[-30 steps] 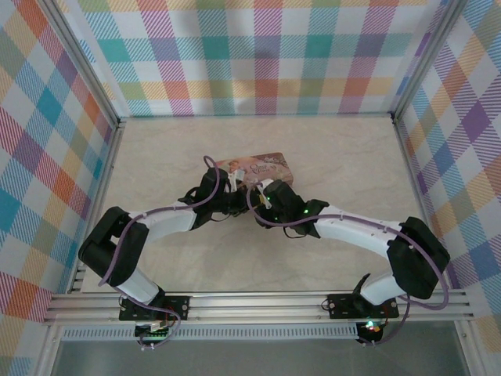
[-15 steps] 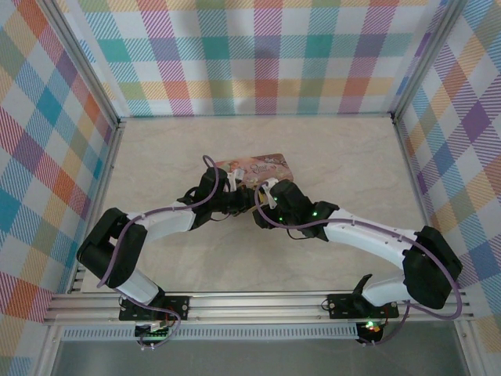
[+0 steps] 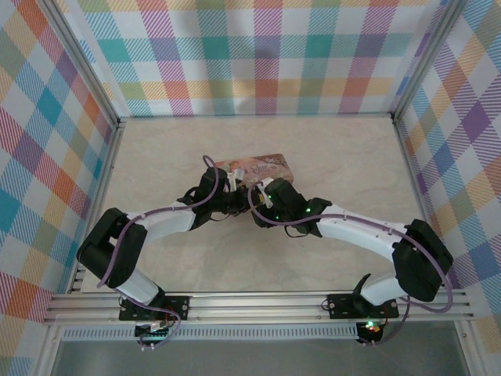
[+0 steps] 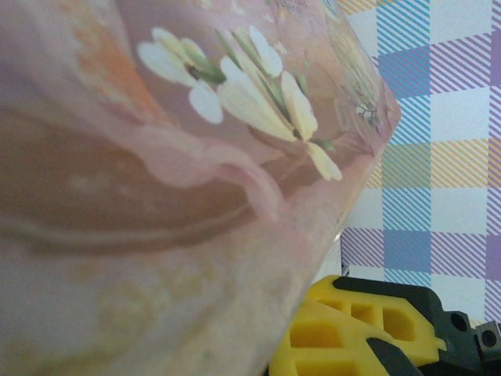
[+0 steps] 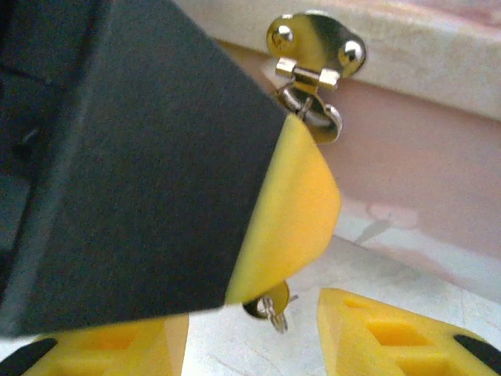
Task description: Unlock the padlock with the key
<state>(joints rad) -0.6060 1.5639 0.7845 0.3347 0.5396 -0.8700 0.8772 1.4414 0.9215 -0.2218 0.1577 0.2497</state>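
Observation:
The key has its end sticking out of the padlock [image 5: 264, 302]. My right gripper will grip the key by that end next, then turn it to unlock the padlock.
The pink illustrated tin [image 3: 262, 165] lies mid-table, and both grippers meet at its near side. My left gripper [image 3: 237, 196] is shut. In the right wrist view its black, yellow-tipped finger [image 5: 290, 211] covers the foreground. A tiny dark and gold metal piece, seemingly the padlock [image 5: 264, 302], pokes out under that tip, with the silvery key [image 5: 276, 316] sticking from it. My right gripper [image 5: 250, 345] is open, its yellow fingers [image 5: 391, 337] on either side of the key without touching it. The tin's brass hasp [image 5: 315, 43] and ring show behind.
In the left wrist view the tin's flowered wall [image 4: 172, 188] is very close, with one yellow finger [image 4: 352, 329] below it. Checked walls enclose the marble tabletop [image 3: 344, 149]. Open table lies behind and to both sides of the tin.
The right arm swung outward to the right, then came back in toward the tin. Its jaws parted slightly. The left arm and the tin stayed put.

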